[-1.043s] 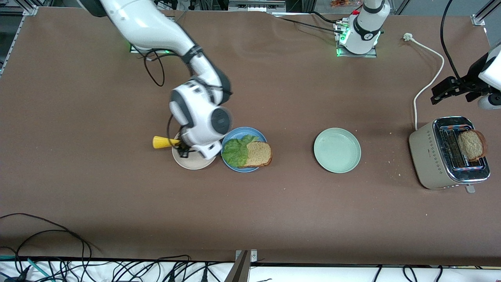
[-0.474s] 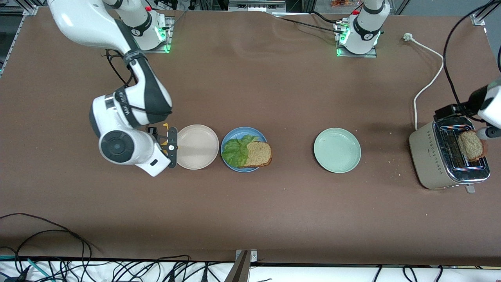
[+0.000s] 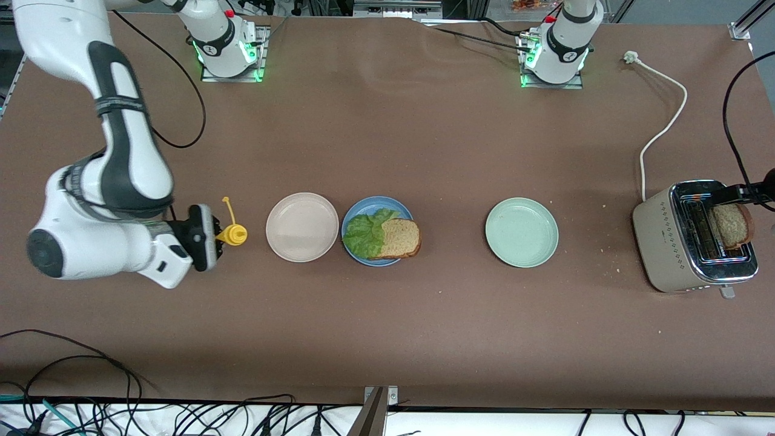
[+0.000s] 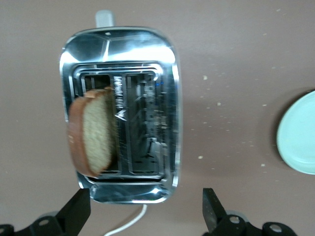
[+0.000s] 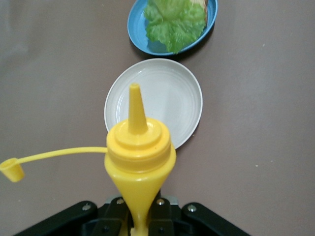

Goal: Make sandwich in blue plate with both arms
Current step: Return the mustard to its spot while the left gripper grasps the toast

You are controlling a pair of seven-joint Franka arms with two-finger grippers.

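I will next grip the bread slice by its exposed crust end with my left gripper, because the toaster slot surrounds the lower part of the slice.
The blue plate holds a green lettuce leaf and one brown bread slice lying partly on it. A second bread slice stands in the toaster. My right gripper is shut on the yellow squeeze bottle, beside the beige plate, toward the right arm's end. In the right wrist view the bottle points at the beige plate and the blue plate. My left gripper is open over the toaster, next to its bread.
A pale green plate sits between the blue plate and the toaster. The toaster's white cord runs toward the left arm's base. The bottle's cap hangs on its strap. Crumbs lie near the toaster.
My right arm swung the yellow bottle from over the beige plate out toward its own end of the table. My left gripper came in over the toaster.
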